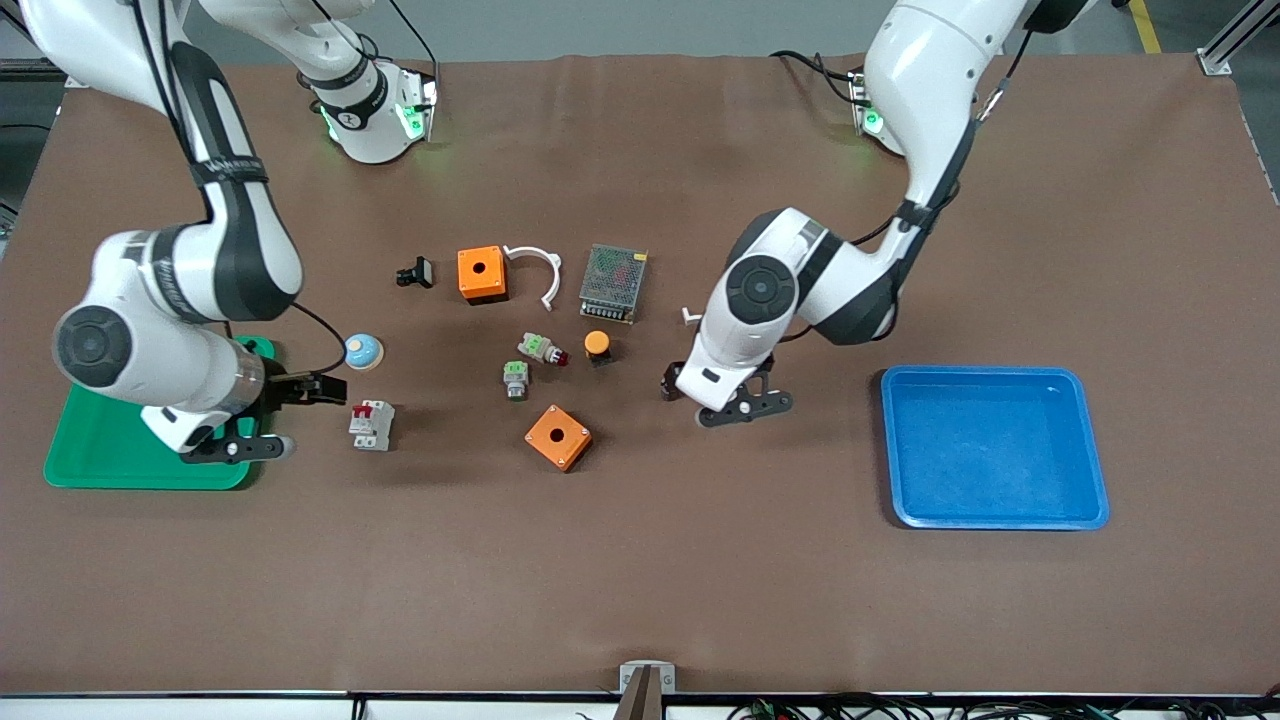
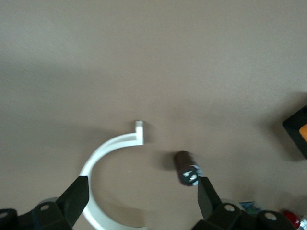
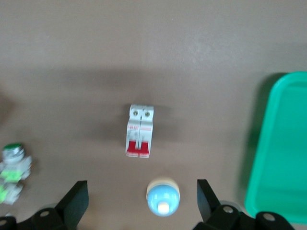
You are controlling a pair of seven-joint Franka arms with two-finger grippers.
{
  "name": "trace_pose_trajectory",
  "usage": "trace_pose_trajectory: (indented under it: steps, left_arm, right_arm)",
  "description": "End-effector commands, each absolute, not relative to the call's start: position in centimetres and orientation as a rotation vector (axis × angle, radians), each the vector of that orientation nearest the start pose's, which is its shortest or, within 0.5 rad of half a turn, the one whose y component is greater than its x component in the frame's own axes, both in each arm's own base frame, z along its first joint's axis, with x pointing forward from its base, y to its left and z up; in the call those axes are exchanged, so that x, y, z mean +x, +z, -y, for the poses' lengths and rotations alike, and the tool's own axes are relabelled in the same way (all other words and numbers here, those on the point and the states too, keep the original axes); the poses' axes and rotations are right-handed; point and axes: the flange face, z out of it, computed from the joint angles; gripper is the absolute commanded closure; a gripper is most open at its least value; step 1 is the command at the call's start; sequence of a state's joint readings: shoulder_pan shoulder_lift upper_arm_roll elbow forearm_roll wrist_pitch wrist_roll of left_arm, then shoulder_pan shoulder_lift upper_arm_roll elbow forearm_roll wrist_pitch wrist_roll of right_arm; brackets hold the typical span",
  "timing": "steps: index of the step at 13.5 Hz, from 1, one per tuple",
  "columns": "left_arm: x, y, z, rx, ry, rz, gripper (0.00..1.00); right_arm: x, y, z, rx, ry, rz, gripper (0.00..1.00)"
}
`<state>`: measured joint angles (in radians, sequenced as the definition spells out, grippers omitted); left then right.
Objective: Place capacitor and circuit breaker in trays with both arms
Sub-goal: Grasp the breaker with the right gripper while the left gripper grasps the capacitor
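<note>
I should grab the circuit breaker [image 1: 371,425] next with my right gripper, by its long flat sides. Then I can place it in the green tray [image 1: 110,455].
The circuit breaker [image 1: 371,425], a white-grey block with red levers, lies on the brown table beside the green tray [image 1: 110,455]. It also shows in the right wrist view [image 3: 140,130]. My right gripper [image 1: 318,388] hangs open and empty over the table between the breaker and a blue dome button [image 3: 163,196]. The capacitor [image 2: 187,167], a small black cylinder with a silvery end, lies on its side by a white C-shaped clip [image 2: 108,158]. My left gripper [image 2: 141,199] is open above them, one fingertip [image 2: 206,194] close beside the capacitor. In the front view the capacitor shows beside the left hand [image 1: 715,380].
A blue tray [image 1: 995,447] lies toward the left arm's end. Mid-table lie two orange boxes [image 1: 482,273] [image 1: 558,437], a black clip [image 1: 416,271], another white clip [image 1: 538,268], a mesh power supply [image 1: 613,283], an orange-capped button [image 1: 597,346] and green push-button parts [image 1: 515,379].
</note>
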<state>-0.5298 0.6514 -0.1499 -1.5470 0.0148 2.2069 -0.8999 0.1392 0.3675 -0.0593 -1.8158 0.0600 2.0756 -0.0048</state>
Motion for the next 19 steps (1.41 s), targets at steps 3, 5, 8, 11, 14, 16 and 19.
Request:
trace_pose_trajectory:
  steps: [3,5,8,11,14,16,19]
  left_arm:
    - [55.1,23.0,47.2,-3.192,0.024,0.550,0.01]
    - [54.7,22.0,47.5,-3.188,0.036,0.556,0.10]
    - [54.1,20.9,47.9,-3.176,0.052,0.550,0.22]
    - [53.8,19.6,47.9,-3.168,0.071,0.524,0.29]
    - [53.8,19.1,47.7,-3.163,0.077,0.511,0.40]
    - [53.7,18.6,47.7,-3.159,0.084,0.506,0.46]
    - [53.7,18.5,47.7,-3.158,0.084,0.502,0.55]
  right_arm:
    - [59.9,27.3,-6.0,-3.088,0.090,0.026,0.01]
    - [59.9,25.6,-6.8,-3.088,0.099,-0.021,0.01]
    - [60.1,23.1,-7.5,-3.095,0.080,-0.014,0.01]
    - [60.3,21.7,-7.6,-3.099,0.060,-0.019,0.03]
    - [60.2,21.1,-7.5,-3.101,0.072,-0.028,0.45]
    - [60.2,21.1,-7.5,-3.100,0.072,-0.030,0.65]
    - [60.4,21.3,-7.2,-3.100,0.072,-0.037,0.82]
